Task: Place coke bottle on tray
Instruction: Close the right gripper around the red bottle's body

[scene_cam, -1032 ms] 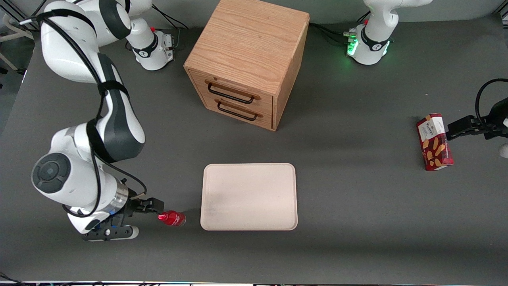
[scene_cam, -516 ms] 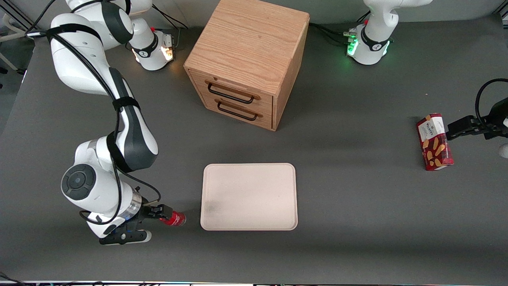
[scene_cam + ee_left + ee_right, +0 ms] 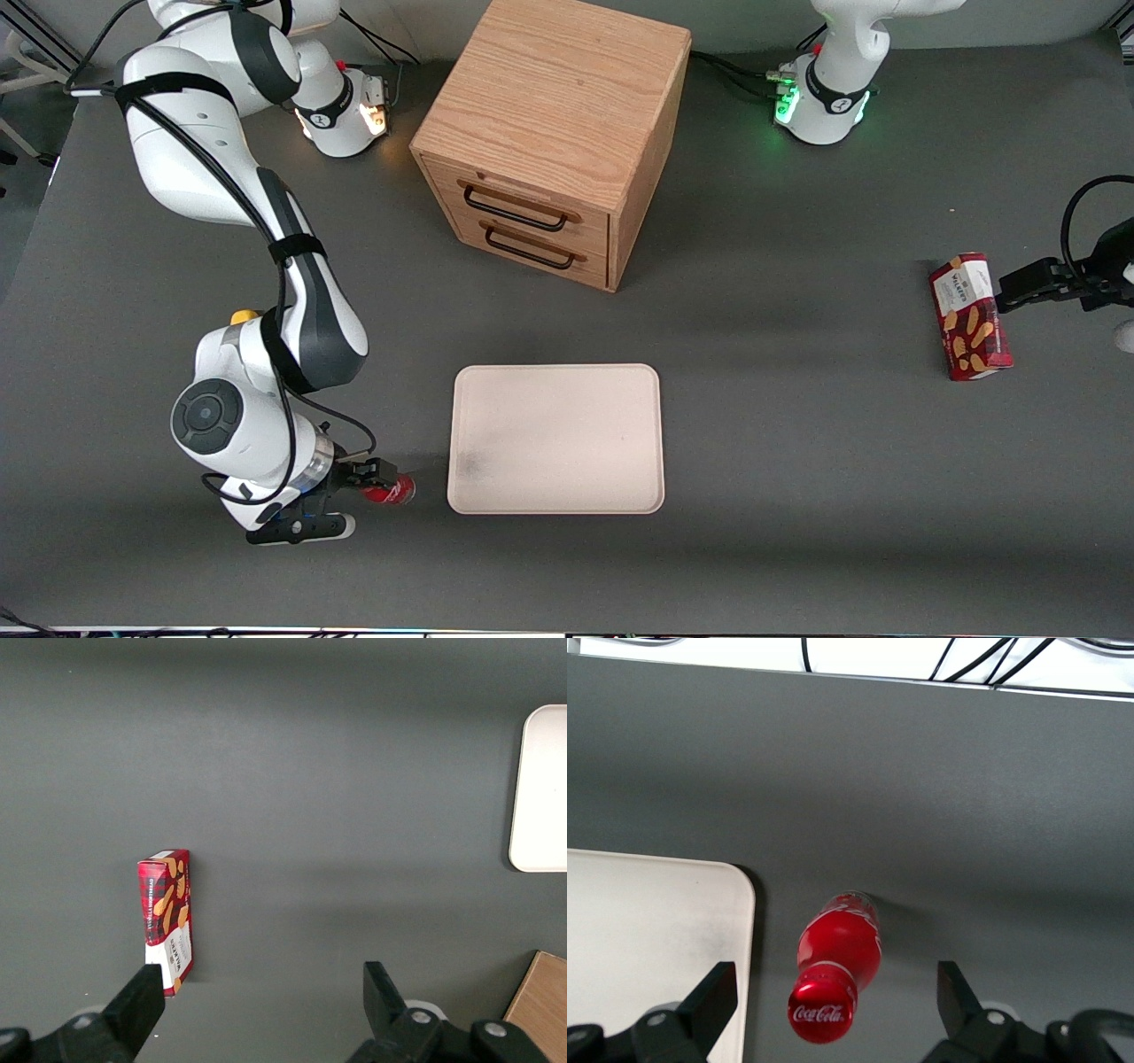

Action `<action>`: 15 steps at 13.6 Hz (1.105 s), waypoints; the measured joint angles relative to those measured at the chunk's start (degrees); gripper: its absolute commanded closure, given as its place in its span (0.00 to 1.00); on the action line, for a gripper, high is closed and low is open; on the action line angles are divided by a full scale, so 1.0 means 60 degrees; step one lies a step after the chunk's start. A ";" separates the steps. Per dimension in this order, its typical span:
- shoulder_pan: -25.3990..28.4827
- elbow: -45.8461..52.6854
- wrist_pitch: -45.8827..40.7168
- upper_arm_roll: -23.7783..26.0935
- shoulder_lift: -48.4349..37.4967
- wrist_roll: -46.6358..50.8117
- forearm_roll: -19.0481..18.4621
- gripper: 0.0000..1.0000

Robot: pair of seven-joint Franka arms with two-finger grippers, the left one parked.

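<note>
My right gripper picks up the bottle by its red cap end (image 3: 400, 489) next, to set the coke bottle on the tray (image 3: 555, 439).
The coke bottle (image 3: 392, 490) stands upright on the grey table, a small red bottle with a red cap. It is just off the cream tray's (image 3: 555, 439) corner nearest the front camera, on the working arm's side. My right gripper (image 3: 368, 478) is down at the bottle and open. In the right wrist view the bottle (image 3: 837, 957) shows cap-up between the two black fingers (image 3: 713, 997), with a gap on each side and nothing gripped. The gripper (image 3: 834, 992) straddles the cap, and the tray (image 3: 647, 939) rim passes close to one finger.
A wooden drawer cabinet (image 3: 554, 133) stands farther from the front camera than the tray. A yellow lump (image 3: 244, 315) peeks out beside the working arm. A red biscuit box (image 3: 969, 316) lies toward the parked arm's end and also shows as the biscuit box (image 3: 166, 917) there.
The right arm has moved almost straight down, bringing the open gripper closer to the bottle. The bottle has stayed in place.
</note>
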 measured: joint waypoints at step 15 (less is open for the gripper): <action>0.0003 0.0001 0.0047 0.0000 -0.0001 -0.0006 -0.0005 1.00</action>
